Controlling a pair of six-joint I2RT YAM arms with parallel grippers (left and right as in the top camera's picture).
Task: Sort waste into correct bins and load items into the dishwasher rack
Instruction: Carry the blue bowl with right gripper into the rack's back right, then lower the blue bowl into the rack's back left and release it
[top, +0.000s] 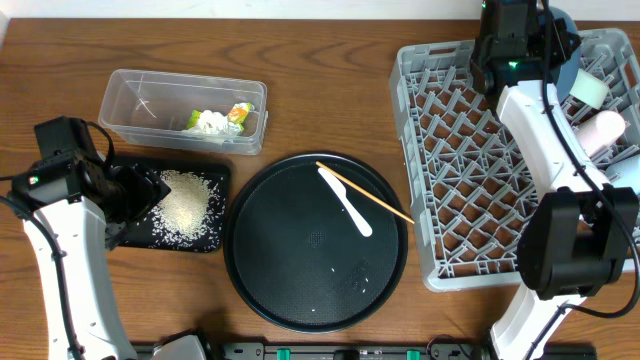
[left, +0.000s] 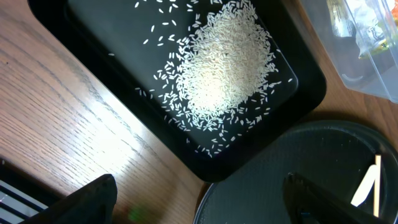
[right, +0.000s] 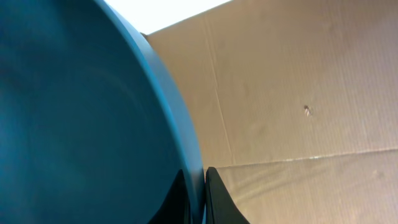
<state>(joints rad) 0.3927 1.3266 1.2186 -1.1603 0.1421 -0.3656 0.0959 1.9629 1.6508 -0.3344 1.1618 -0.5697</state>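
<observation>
The dark blue bowl (right: 81, 124) is upright in the rack's back and would end there, so my right gripper needs to open.
The rice heap (top: 186, 203) lies in the shallow black tray (top: 222, 240), also in the left wrist view (left: 227, 74). The tissue (top: 208, 122) and yellow-green wrapper (top: 240, 113) sit in the clear tub (top: 130, 85). My left gripper (top: 150, 190) is open and empty over the tray's edge, its fingers (left: 199, 199) wide apart. My right gripper (right: 199, 186) is shut on the rim of the dark blue bowl (right: 81, 124), held upright over the rack's (top: 430, 150) back; the bowl's edge shows overhead (top: 566, 70). A white spoon (top: 345, 200) and a chopstick (top: 365, 192) lie on the round tray.
The large round black tray (top: 300, 290) sits at centre front with a few stray rice grains. Pale cups (top: 605, 130) lie at the rack's right side. A cardboard wall (right: 298, 93) stands behind the rack.
</observation>
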